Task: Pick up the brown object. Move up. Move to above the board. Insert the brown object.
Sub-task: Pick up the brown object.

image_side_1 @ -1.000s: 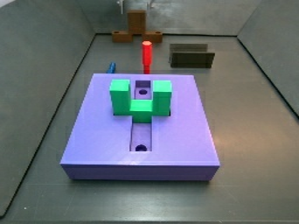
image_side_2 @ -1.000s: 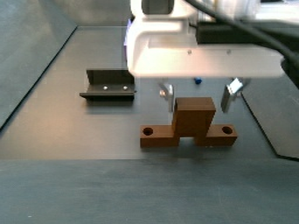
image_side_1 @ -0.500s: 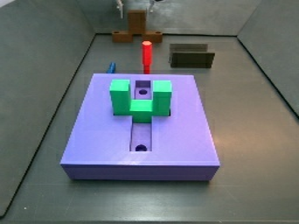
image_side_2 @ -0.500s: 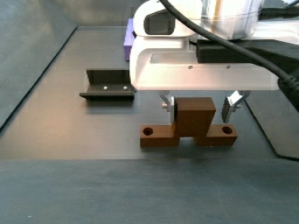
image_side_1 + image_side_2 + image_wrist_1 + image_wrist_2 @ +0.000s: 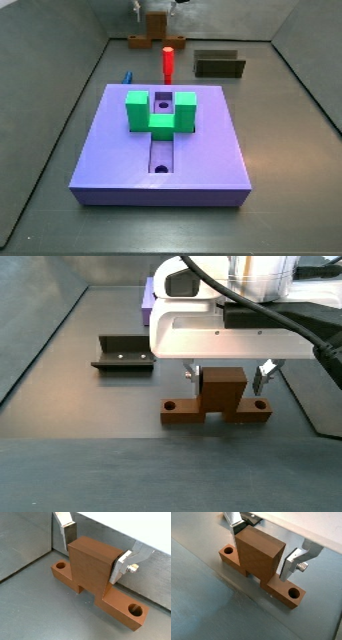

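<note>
I will next grab the brown object with my gripper by its upright post (image 5: 156, 24). Then its flat bar with the holes stays free to go into the board (image 5: 214, 140).
The brown object (image 5: 90, 572) lies on the grey floor, a flat bar with a round hole near each end and an upright post in the middle. In both wrist views my gripper (image 5: 93, 556) straddles that post (image 5: 258, 557), one silver finger (image 5: 67, 534) on each side with narrow gaps, so it is open. A side view shows the same from the front: the gripper (image 5: 229, 378) stands low over the brown object (image 5: 221, 398). The lavender board (image 5: 214, 140) with its green U-shaped block (image 5: 140, 108) fills the near floor; the brown object (image 5: 156, 38) is at the far end.
A red cylinder (image 5: 168, 62) stands upright between the board and the brown object. A dark olive box (image 5: 219, 65) sits at the far right. The dark fixture (image 5: 124, 352) is on the floor beside the gripper. Grey walls close in the floor.
The gripper came down around the post of the brown object over the first half second; since then nothing has visibly moved.
</note>
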### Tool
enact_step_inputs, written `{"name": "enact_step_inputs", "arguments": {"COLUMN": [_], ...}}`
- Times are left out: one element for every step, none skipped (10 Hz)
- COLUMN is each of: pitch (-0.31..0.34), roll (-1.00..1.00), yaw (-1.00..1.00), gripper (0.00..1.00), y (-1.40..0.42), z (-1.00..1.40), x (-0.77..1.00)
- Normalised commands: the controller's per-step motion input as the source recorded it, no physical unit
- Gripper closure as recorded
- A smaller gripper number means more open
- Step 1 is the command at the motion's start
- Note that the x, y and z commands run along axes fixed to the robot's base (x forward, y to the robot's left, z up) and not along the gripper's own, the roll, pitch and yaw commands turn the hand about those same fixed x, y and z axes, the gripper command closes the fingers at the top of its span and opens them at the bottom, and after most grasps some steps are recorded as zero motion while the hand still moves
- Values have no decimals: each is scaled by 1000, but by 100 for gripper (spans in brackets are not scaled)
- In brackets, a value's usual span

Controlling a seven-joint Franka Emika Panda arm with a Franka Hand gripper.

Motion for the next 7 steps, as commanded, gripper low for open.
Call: {"name": "enact_step_inputs", "arguments": {"pitch": [0,0,0,0,0,0,0], "roll": [23,0,30,34,0,0,0], "yaw": [100,46,49,43,0,0,51], "gripper": [0,0,0,0,0,0,0], "y": [-69,-86,-120,-83,20,20,80], "z": [-54,-29,0,0,-6,0,-20], "x": [0,0,17,37,0,0,0]}}
